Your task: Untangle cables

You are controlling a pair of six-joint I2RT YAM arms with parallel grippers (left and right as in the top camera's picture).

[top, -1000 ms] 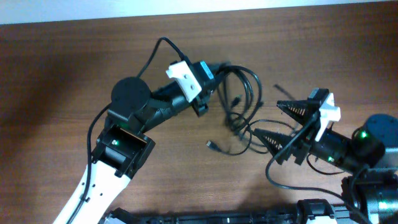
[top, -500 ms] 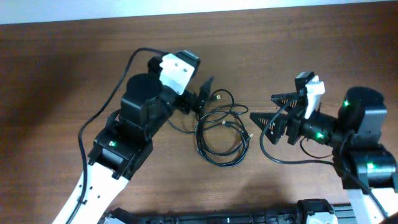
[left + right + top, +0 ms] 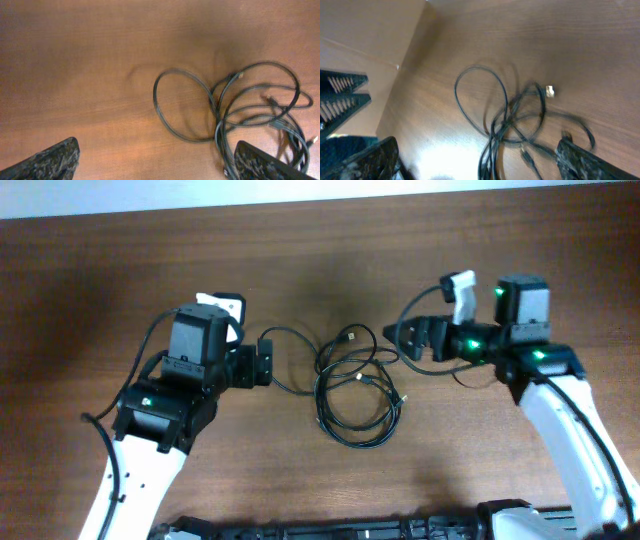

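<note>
The robot will grab the cable near its plug end at the clump's edge with its right gripper next, to pull the cable free and untangle the cables.
The cables (image 3: 360, 379) lie in a loose black clump of overlapping loops at the table's middle, plug ends sticking out. My left gripper (image 3: 262, 362) stands open just left of the clump and touches nothing. My right gripper (image 3: 400, 343) is open at the clump's upper right, also empty. In the left wrist view the cables (image 3: 218, 130) spread at the right, a strand running by the right fingertip (image 3: 265, 165); the left gripper (image 3: 160, 167) holds only bare wood. In the right wrist view the cables (image 3: 496, 131) lie between the wide jaws of the right gripper (image 3: 480, 162).
The brown wooden table (image 3: 100, 290) ends in a pale strip at the back (image 3: 320, 190). A dark rail (image 3: 350, 530) runs along the front edge. Each arm's own thick black wire loops beside its body.
The left gripper opened and let the cables go; they dropped flat onto the table. Both arms came down, left arm leftward and right arm forward.
</note>
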